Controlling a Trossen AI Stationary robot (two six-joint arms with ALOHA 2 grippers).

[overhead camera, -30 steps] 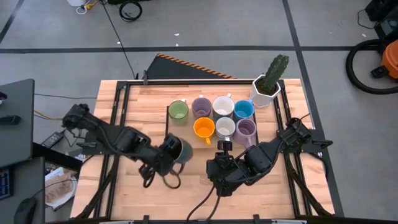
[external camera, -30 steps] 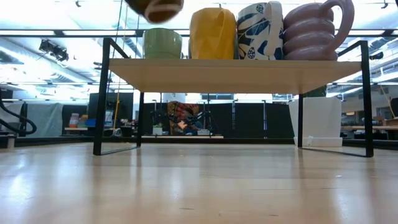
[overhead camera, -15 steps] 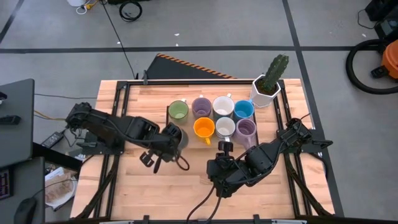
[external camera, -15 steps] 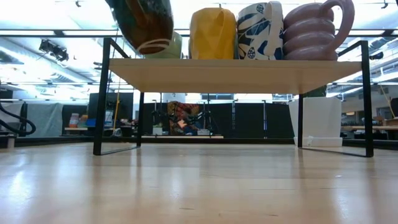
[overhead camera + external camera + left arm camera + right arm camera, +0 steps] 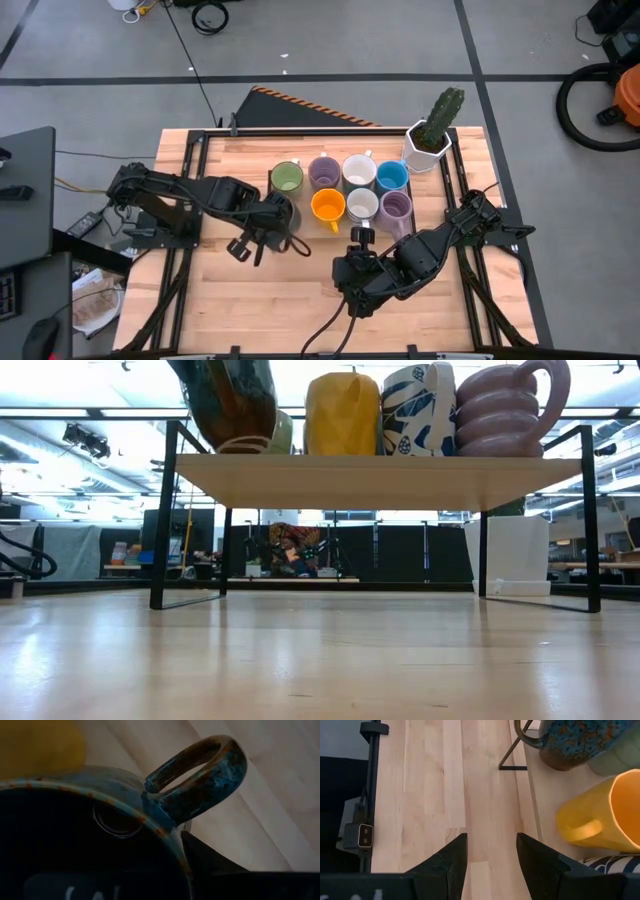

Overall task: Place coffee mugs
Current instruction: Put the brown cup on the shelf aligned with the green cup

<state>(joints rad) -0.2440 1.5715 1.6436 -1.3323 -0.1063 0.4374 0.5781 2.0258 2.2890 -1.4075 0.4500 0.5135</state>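
Observation:
The dark mug's base is at the shelf corner, close beside the orange mug, so it is time for my left gripper to open now.
The dark mug (image 5: 282, 212) is in my left gripper (image 5: 272, 220) at the near left corner of the low rack's shelf (image 5: 380, 465). In the low view the mug (image 5: 228, 405) stands tilted, with its base at the shelf top. Seven mugs stand upright on the shelf: green (image 5: 287, 179), two purple, two white, blue, and orange (image 5: 328, 205). My right gripper (image 5: 345, 272) is open and empty over the bare table, nearer than the rack. Its wrist view shows the orange mug (image 5: 600, 815) and the dark mug (image 5: 575, 745). My left gripper holds the dark mug by its rim wall (image 5: 170, 845) right beside the handle (image 5: 200, 775). One finger (image 5: 210, 865) is outside the wall; the other seems to be inside the dark hollow. The fingers come from the table's near left side. The mug is tilted, base at the shelf.
A white hexagonal planter with a green cactus (image 5: 428, 140) stands on the table at the rack's far right. The rack has thin black legs (image 5: 160, 520). Bare wood lies near and left of the rack.
My left gripper has carried the dark mug toward the table's far edge and down. It has gone from above the table in front of the rack to the shelf's near left corner. The mug is still held and tilted. My right arm has kept still.

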